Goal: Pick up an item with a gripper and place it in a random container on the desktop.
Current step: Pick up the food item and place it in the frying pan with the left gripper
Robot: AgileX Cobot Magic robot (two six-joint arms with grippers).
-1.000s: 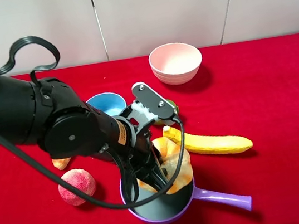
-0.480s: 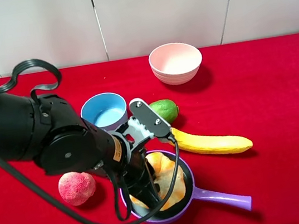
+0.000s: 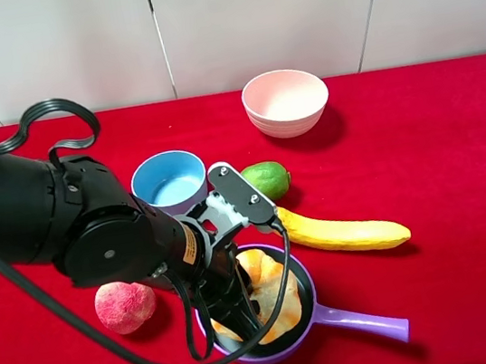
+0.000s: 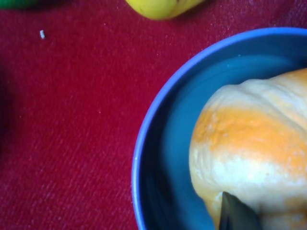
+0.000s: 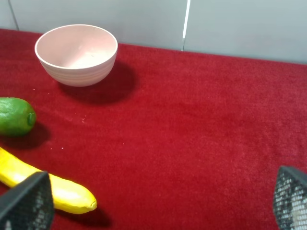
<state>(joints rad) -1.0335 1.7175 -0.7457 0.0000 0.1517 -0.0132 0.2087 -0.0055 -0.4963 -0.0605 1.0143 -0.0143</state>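
Note:
The bread ring's lower edge sits inside the purple-rimmed pan (image 3: 311, 316) and the ring would rest there, so it is time for my left gripper to open now.
The item (image 3: 276, 294), a golden-brown and cream ring of bread, lies inside the purple-rimmed pan (image 3: 311, 316) at the front of the red desktop (image 3: 441, 161). My left gripper (image 3: 243, 314) reaches down into the pan and is shut on the item's left side. In the left wrist view the item (image 4: 249, 143) fills the pan's (image 4: 144, 143) right part, with one dark fingertip (image 4: 237, 214) against it. My right gripper (image 5: 158, 205) hangs open over bare cloth, with nothing between its fingers.
A blue bowl (image 3: 169, 179) stands just behind my left arm, and a pink bowl (image 3: 286, 100) further back. A lime (image 3: 267, 178) and a banana (image 3: 342, 233) lie behind the pan. A peach (image 3: 124, 305) sits left of it. The lilac handle (image 3: 364, 321) points right.
My left arm has come down and slightly left, lowering the held item from above the pan's rim into the pan. Over the last half second it barely moved.

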